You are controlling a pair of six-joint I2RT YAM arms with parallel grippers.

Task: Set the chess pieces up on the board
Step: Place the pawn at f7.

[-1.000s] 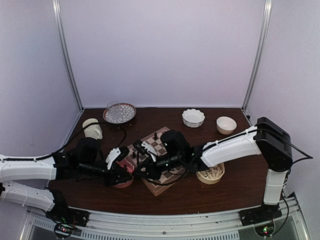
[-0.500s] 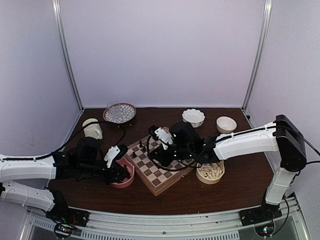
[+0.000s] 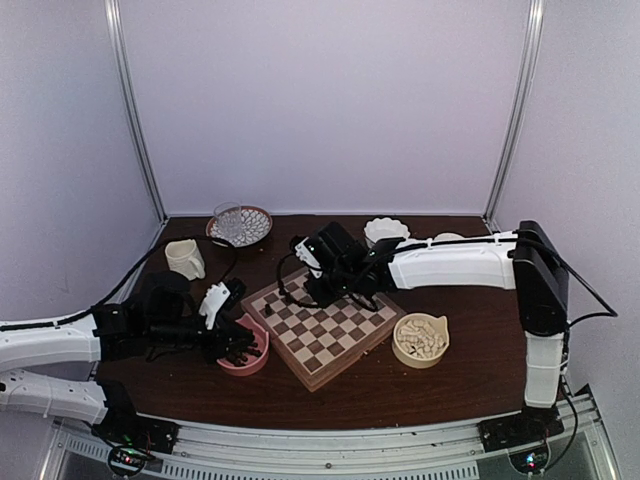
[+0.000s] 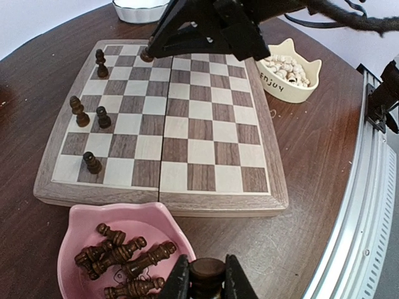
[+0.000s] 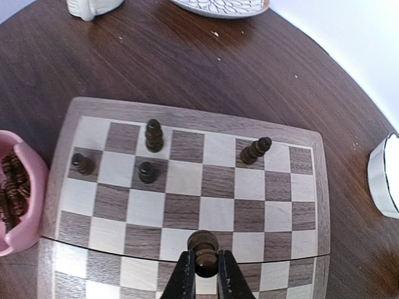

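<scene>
My right gripper must first move the dark piece above the board (image 3: 345,362) toward the standing pieces; it would drop short, near the board's seam.
The board (image 3: 345,362) lies mid-table, with several dark chess pieces standing near its left side (image 4: 78,111) (image 5: 154,135). My right gripper (image 5: 202,265) is shut on a dark piece (image 5: 203,244) and holds it upright over the board's far-left part (image 3: 300,270). My left gripper (image 4: 207,278) is shut on another dark piece (image 4: 207,269) by the near rim of a pink bowl (image 4: 81,218) holding several dark pieces (image 4: 124,252). In the top view the left gripper (image 3: 238,338) is over that bowl (image 3: 252,362).
A cream cat-shaped bowl (image 3: 420,340) of white pieces sits right of the board. A white mug (image 3: 185,258), a patterned plate with a glass (image 3: 238,225) and a white bowl (image 3: 385,232) stand behind. The right arm spans the board's far side.
My right gripper has swung from beside the pink bowl to the board's far-left part, carrying its piece. My left gripper has stayed at the pink bowl, shifting slightly.
</scene>
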